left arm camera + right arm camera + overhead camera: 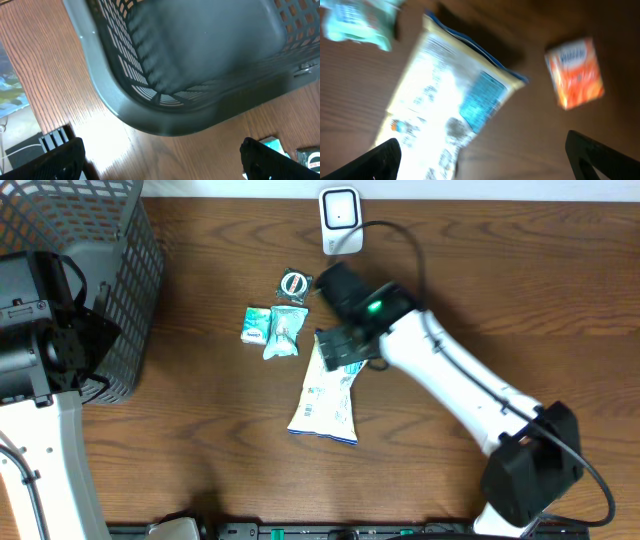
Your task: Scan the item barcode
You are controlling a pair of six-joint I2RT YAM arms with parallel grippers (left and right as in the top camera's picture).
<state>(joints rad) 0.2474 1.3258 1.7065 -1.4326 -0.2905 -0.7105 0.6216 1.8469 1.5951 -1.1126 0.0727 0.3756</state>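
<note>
My right gripper will turn the white pouch over next so its barcode can be scanned. It will grab the pouch by its long side, between the blue-edged ends.
A white pouch with blue edges lies flat on the wooden table, in front of the white barcode scanner at the far edge. My right gripper hovers over the pouch's far end. The blurred right wrist view shows the pouch below that gripper, whose jaws are open and hold nothing. My left gripper is open and empty above the grey basket.
Two teal packets and a small round item lie left of the pouch. An orange packet sits to its right in the right wrist view. The grey mesh basket fills the far left corner.
</note>
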